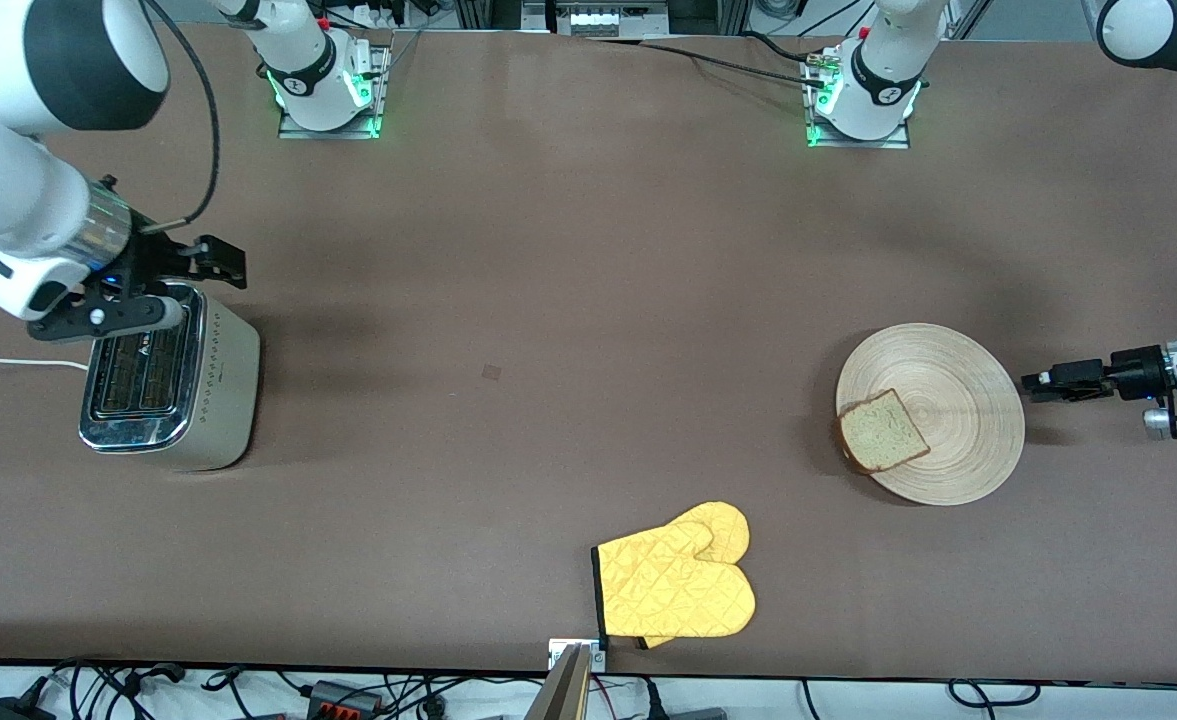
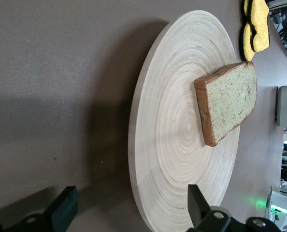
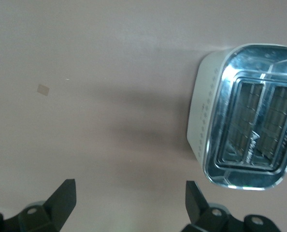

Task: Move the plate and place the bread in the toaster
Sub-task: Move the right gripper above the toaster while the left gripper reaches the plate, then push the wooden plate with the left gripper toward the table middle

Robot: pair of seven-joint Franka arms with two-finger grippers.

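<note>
The wooden plate should be grabbed next by its bare rim [image 1: 1014, 414] opposite the slice, with my left gripper, to bring the bread toward the toaster [image 1: 163, 385].
The light wooden plate [image 1: 948, 400] lies toward the left arm's end of the table. The bread [image 1: 883, 430] rests on its rim on the side toward the right arm's end, slightly overhanging. My left gripper [image 1: 1038, 383] is low beside the plate and open. In the left wrist view the left gripper [image 2: 131, 198] straddles the plate [image 2: 172, 145] rim, with the bread [image 2: 228, 99] farther in. The silver toaster [image 1: 163, 385] stands at the right arm's end, slots up and empty. My right gripper [image 1: 213, 262] hovers open over the toaster's farther end. The right gripper [image 3: 129, 193] holds nothing beside the toaster [image 3: 245, 116].
A yellow oven mitt [image 1: 678, 585] lies near the table's front edge, nearer the camera than the plate. The toaster's white cord [image 1: 8, 362] runs off the table at the right arm's end. A small tape mark [image 1: 491, 372] sits mid-table.
</note>
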